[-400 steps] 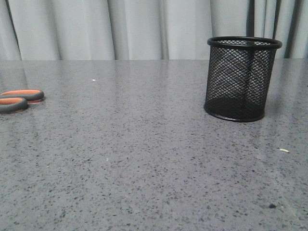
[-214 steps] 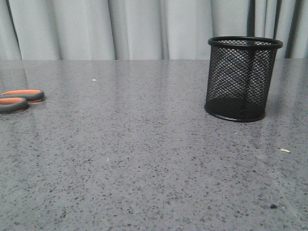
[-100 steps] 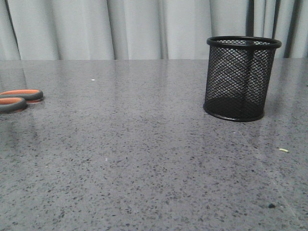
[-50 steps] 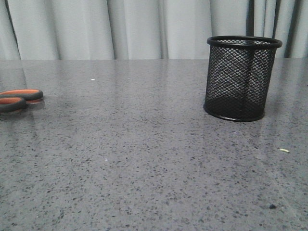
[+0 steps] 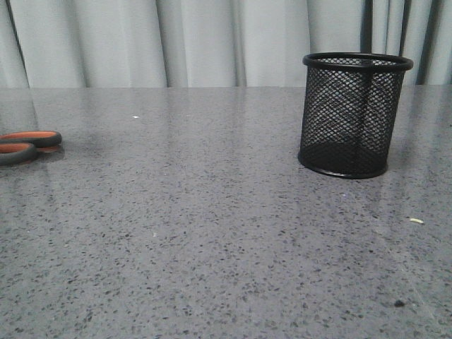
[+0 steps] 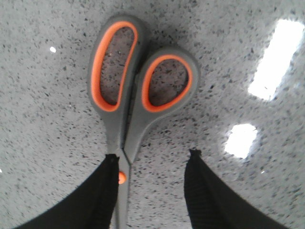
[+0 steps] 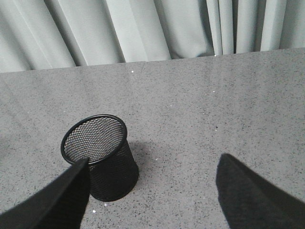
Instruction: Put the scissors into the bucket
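The left gripper isn't ready to close, as bare stone shows between its fingers above the scissors' pivot (image 6: 122, 178) and they would miss the pivot now. It needs to lower about 5 cm first, then close on the scissors.
The scissors (image 5: 27, 145) lie flat at the table's far left edge in the front view; only the grey, orange-lined handles show there. In the left wrist view the scissors (image 6: 131, 100) lie on the table, handles away from the fingers. My left gripper (image 6: 151, 160) is open just above them, one finger over the pivot, the other on bare table. The bucket (image 5: 353, 116), a black mesh cup, stands upright and empty at the right. My right gripper (image 7: 152, 164) is open, above the table, with the bucket (image 7: 100, 157) beside one finger. Neither arm shows in the front view.
The table (image 5: 212, 226) is grey speckled stone. A grey curtain (image 5: 212, 42) hangs behind its far edge. A small pale scrap (image 5: 417, 221) and a dark speck (image 5: 400, 304) lie at the front right.
None of the things has moved on the table; the front view only shifts by a few pixels between frames.
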Available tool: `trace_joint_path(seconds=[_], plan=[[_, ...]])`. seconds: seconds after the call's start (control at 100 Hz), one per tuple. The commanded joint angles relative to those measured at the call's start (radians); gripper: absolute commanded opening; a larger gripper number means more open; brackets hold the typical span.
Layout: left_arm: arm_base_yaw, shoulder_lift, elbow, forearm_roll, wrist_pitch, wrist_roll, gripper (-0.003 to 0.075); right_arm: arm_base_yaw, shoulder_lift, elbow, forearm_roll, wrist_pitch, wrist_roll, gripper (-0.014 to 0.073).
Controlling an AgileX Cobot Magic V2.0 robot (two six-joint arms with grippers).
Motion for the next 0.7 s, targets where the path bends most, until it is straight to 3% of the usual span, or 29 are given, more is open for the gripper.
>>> trace_joint_path(seconds=[0.0, 0.28, 0.69], plan=[[0.041, -0.016, -0.047, -0.080, -0.006, 0.144, 0.0299, 0.004, 0.017, -0.033, -0.002, -0.065, -0.009, 0.0498], [0.074, 0.065, -0.070, -0.104, -0.004, 0.289, 0.0340, 0.004, 0.017, -0.033, 0.004, -0.065, -0.009, 0.0498], [0.079, 0.152, -0.075, -0.051, -0.029, 0.291, 0.0371, 0.004, 0.017, -0.033, 0.004, -0.036, -0.009, 0.0498]])
